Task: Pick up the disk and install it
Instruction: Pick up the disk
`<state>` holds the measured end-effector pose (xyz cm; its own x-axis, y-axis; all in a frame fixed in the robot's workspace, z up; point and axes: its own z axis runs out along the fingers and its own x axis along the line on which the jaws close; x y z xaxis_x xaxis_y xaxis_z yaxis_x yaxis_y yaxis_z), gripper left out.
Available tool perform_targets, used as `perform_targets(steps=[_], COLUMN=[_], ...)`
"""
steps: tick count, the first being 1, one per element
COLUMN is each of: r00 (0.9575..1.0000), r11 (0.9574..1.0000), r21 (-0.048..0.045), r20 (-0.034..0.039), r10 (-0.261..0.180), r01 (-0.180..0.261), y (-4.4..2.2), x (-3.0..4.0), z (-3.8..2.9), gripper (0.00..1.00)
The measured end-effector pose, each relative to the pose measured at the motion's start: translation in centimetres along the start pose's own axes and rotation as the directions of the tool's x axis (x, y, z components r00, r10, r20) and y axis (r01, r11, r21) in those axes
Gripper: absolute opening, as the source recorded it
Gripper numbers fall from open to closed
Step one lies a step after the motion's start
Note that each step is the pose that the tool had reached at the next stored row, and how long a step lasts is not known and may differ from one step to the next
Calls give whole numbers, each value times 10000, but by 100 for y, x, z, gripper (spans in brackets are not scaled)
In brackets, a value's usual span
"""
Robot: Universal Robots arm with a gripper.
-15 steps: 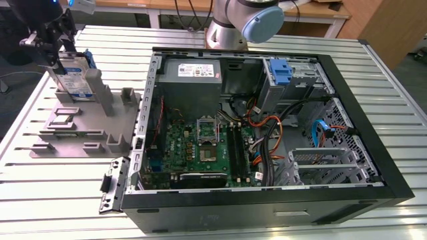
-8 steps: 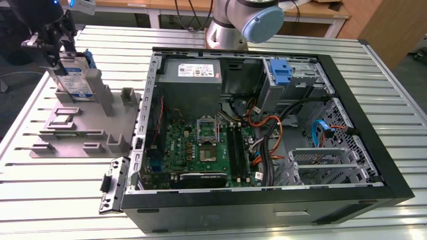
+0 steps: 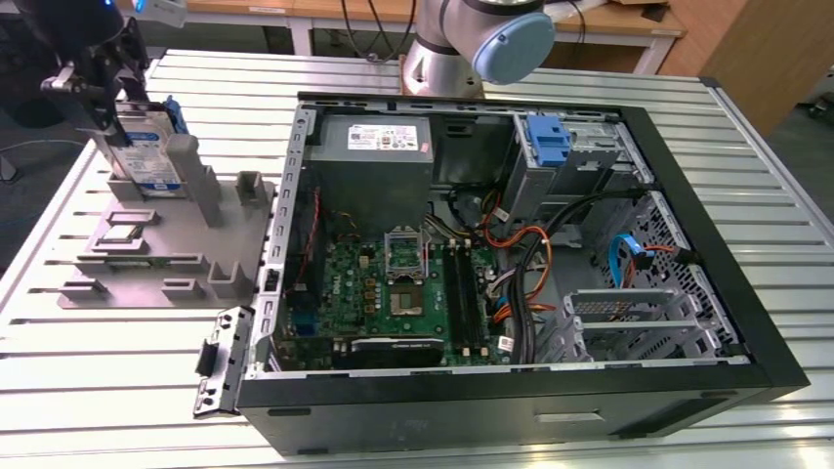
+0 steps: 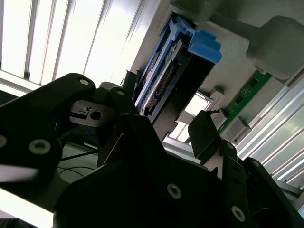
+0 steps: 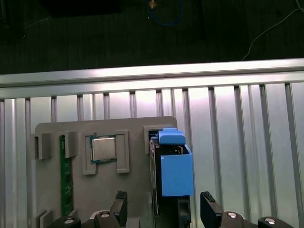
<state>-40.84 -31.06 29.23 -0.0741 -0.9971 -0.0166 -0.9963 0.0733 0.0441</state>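
Note:
The disk should go into the computer case, so my gripper will next pick it up by its black edge [image 3: 146, 109] beside the blue bracket.
The disk [image 3: 154, 164] stands upright on its edge in a slot of the grey fixture plate [image 3: 144, 256], at the exterior view's left. Its white-and-blue label faces the exterior camera, and a blue bracket runs along its edges. My gripper [image 3: 111, 107] hangs just over its upper end. In the first wrist view the disk's blue bracket [image 5: 174, 167] lies between my two black fingertips [image 5: 121, 203], which stand apart on either side without touching it. My gripper [image 5: 165, 207] is open. In the second wrist view the disk [image 4: 167, 78] sits just beyond my open gripper [image 4: 156, 128].
An open computer case [image 3: 729, 293] lies at the exterior view's right, holding a motherboard [image 3: 404, 293], a grey power supply [image 3: 378, 139] and a blue-fronted drive bay [image 3: 548, 139]. The fixture also carries a processor chip [image 5: 103, 148] and a memory stick [image 5: 65, 175]. The arm's base [image 3: 463, 44] stands behind the case.

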Motion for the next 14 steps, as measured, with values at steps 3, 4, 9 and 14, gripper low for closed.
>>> perform_targets(steps=[3,4,9,14], r00=[10000,10000,10000,10000], r11=[10000,10000,10000,10000], r21=[-1,1,-1,-1], r20=[0,1,0,0], r10=[-1,0,0,0], r01=[1,0,0,0], y=[1,1,1,1], x=[-1,-1,-2,-2], z=[-17,-20,-23,-23], gripper=[71,71,71,69])
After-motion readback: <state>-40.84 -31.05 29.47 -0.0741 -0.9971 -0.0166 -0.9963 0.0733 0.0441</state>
